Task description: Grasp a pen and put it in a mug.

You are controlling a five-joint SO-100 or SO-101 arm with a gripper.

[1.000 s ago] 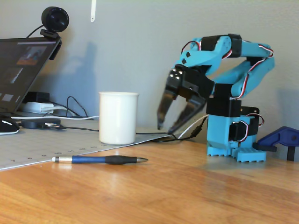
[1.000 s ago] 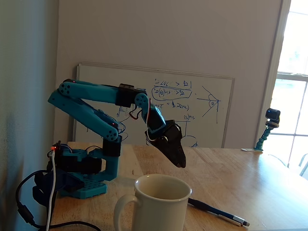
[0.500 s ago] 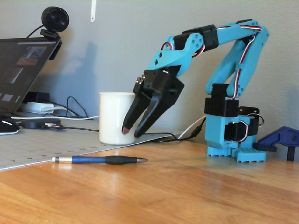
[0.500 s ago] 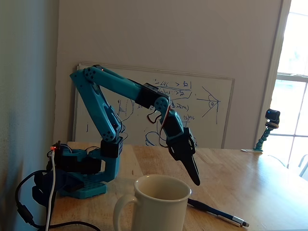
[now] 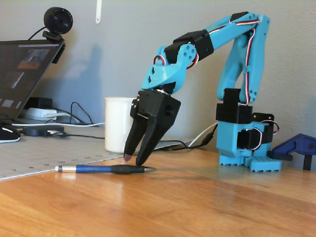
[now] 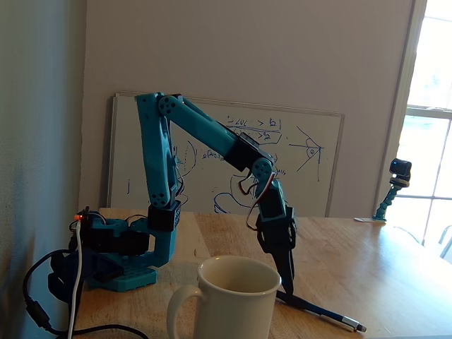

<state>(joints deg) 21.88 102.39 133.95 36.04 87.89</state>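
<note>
The gripper takes hold of the pen by its black grip (image 5: 127,169) next. Then the gripper stands the pen in the white mug (image 5: 118,124).
A blue pen (image 5: 101,169) with a black grip lies flat on the wooden table; in the other fixed view it (image 6: 321,311) lies to the right of the mug. A white mug (image 5: 118,124) stands upright behind it and fills the foreground of the other fixed view (image 6: 229,300). My gripper (image 5: 133,159) has black fingers on a blue arm. It points down with its fingertips at the table, just behind the pen's black grip. The jaws are slightly apart and hold nothing. In the other fixed view the gripper (image 6: 287,286) comes down at the pen's far end.
A laptop (image 5: 22,74) with a webcam (image 5: 57,22) on its lid, a mouse (image 5: 7,132) and cables sit at the left on a grey mat (image 5: 44,155). The arm's base (image 5: 247,143) stands at the right. A whiteboard (image 6: 226,152) leans on the wall.
</note>
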